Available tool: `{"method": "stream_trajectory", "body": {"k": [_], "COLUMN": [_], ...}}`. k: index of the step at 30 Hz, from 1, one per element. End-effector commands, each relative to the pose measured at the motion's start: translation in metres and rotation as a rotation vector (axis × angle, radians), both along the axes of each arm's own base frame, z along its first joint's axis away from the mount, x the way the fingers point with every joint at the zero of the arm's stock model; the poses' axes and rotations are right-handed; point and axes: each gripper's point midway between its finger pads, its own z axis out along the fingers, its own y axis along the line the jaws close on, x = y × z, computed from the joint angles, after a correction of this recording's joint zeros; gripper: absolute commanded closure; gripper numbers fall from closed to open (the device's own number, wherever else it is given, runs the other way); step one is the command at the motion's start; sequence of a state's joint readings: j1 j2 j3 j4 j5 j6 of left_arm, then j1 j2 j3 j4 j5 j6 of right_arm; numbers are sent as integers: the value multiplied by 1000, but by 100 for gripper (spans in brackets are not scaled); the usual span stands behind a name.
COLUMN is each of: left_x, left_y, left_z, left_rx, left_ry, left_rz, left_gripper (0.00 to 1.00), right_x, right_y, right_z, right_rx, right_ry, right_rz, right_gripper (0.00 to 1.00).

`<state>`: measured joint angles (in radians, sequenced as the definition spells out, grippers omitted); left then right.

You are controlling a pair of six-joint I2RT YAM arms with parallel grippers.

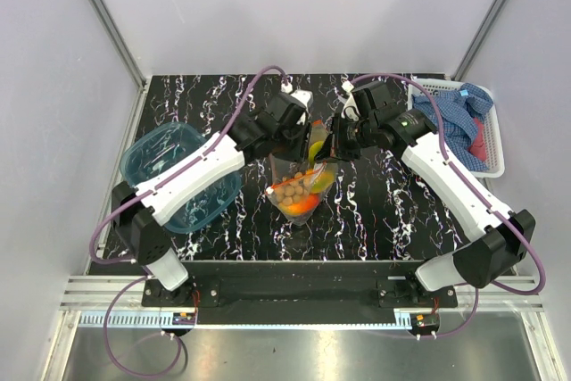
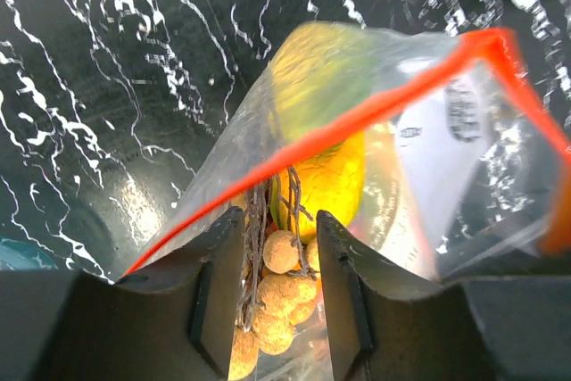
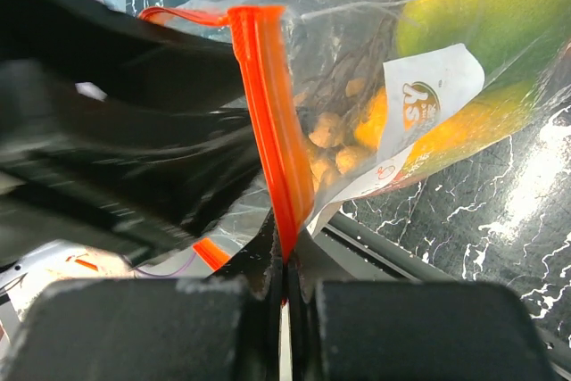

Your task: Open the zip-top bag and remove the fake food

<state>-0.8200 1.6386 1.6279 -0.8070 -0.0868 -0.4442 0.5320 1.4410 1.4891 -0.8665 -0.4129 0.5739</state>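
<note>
My left gripper grips the cluster by its twig (image 2: 260, 226) through the bag's opening next, to remove the tan ball cluster whole.
The zip-top bag (image 1: 303, 180) hangs above the middle of the table between both grippers, its orange-red zip strip (image 3: 263, 104) parted. My right gripper (image 3: 284, 252) is shut on one end of that strip. My left gripper (image 2: 278, 220) reaches into the bag's mouth with its fingers (image 2: 219, 283) apart. A cluster of tan balls (image 2: 281, 252) on a twig shows between them; contact is unclear. The rest of the fake food stays inside the bag: a yellow lemon (image 2: 330, 176), a yellow-green mango (image 3: 464, 6) and an orange piece (image 1: 302, 205) at the bottom.
A blue translucent tub (image 1: 178, 176) sits at the left under my left arm. A white basket (image 1: 493, 144) with a blue checked cloth (image 1: 455, 113) stands at the back right. Grey walls enclose the black marbled table (image 1: 375, 220).
</note>
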Motion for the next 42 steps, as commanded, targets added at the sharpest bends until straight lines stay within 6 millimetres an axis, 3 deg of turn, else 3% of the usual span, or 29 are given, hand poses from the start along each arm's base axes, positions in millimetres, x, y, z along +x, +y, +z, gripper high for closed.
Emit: {"method": "stream_trajectory", "body": {"k": [1,4,11,16,17,18,21,29,33,40,42], "left_x": [2,0,-9,-16,-16,-16,-12,-9,-22,-42,-44], "left_y": [-2,-3,-4,-10,-11,-10,-11,-18,-21,0,5], "left_z": [-13,-23,-52,-70,-71,-72,-58,16,41,77,102], "left_rx": [38,47,60,63,59,62,43,-77,-142,-201,-256], "left_ry": [5,20,93,128,131,132,96,-21,-39,-152,-220], "left_rz": [-13,-22,-32,-62,-66,-61,-57,-90,-145,-179,-171], "left_gripper": [56,46,37,39,41,51,66,97,100,100,100], "right_x": [-2,-3,-4,-4,-4,-4,-5,-3,4,7,5], "right_y": [9,9,8,8,8,7,6,-4,-11,-23,-23], "right_z": [27,27,22,20,20,19,15,8,5,0,-4], "right_rx": [63,64,62,64,64,60,51,11,-19,-49,-49], "right_ry": [-82,-82,-77,-73,-75,-74,-70,-87,-98,-95,-86], "right_rz": [53,55,54,50,49,47,44,-1,-58,-139,-130], "right_gripper": [100,100,100,100,100,100,100,100,100,100,100]}}
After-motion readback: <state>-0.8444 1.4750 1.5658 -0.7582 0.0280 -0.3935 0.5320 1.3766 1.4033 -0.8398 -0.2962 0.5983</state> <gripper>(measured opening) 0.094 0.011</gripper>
